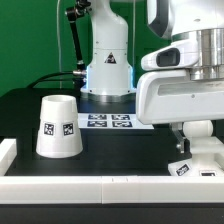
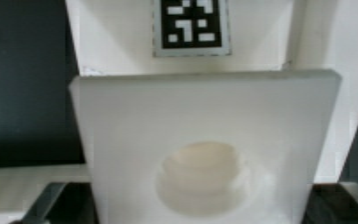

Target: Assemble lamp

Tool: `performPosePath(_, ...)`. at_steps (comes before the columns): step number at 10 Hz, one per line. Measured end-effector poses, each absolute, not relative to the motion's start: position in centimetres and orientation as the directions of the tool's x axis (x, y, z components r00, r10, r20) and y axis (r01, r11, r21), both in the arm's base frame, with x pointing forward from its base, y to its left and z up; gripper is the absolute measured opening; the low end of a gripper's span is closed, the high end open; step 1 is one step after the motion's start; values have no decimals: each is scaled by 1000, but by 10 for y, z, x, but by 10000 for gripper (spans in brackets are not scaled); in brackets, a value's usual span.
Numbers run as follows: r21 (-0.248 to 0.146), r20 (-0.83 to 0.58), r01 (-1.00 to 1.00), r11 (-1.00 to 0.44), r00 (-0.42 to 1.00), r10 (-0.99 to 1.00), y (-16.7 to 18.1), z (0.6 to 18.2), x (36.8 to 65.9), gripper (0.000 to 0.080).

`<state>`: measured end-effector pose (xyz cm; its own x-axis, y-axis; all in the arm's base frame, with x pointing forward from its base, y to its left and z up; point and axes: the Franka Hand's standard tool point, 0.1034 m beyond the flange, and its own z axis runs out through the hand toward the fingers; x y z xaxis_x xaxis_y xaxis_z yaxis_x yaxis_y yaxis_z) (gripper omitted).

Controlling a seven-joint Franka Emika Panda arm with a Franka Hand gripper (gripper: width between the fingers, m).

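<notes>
I should open my gripper and let go of the white lamp base. It sits low against the front wall [image 1: 150,190] in the exterior view, so it would stand there.
The lamp base [image 2: 140,120] is a flat white square with a round stem socket [image 2: 202,170]. It fills the wrist view between my two dark fingers [image 2: 55,203], which press on its two side edges. My gripper [image 2: 197,205] is shut on it. In the exterior view the gripper [image 1: 190,150] is low at the front right, with the tagged base [image 1: 185,168] under it by the front wall. The tapered white shade [image 1: 59,127] stands on the black table at the exterior view's left, well apart from the gripper. The bulb is just under the gripper's body at the exterior view's right.
The marker board [image 1: 108,122] lies at the table's middle back, in front of the robot's pedestal [image 1: 107,75]. A low white wall [image 1: 80,185] runs along the front and left edges. A black-and-white tag [image 2: 190,25] shows on a white surface past the base.
</notes>
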<state>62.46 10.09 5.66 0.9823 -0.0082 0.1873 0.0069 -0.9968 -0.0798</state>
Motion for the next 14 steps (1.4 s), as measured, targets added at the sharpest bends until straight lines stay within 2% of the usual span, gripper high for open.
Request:
performPosePath(4, -80, 189, 11, -997, 982, -4, 101, 56, 625, 545)
performPosePath(5, -80, 189, 11, -997, 982, -4, 101, 56, 625, 667)
performPosePath(6, -79, 188, 10, -997, 982, -5, 101, 56, 624, 692)
performPosePath(10, -84, 69, -107, -991, 991, -113, 99, 82, 577, 699)
performPosePath(13, -77, 57, -116, -990, 991, -120, 116, 81, 538, 699)
performPosePath(14, -78, 57, -112, -991, 992, -117, 115, 81, 540, 699)
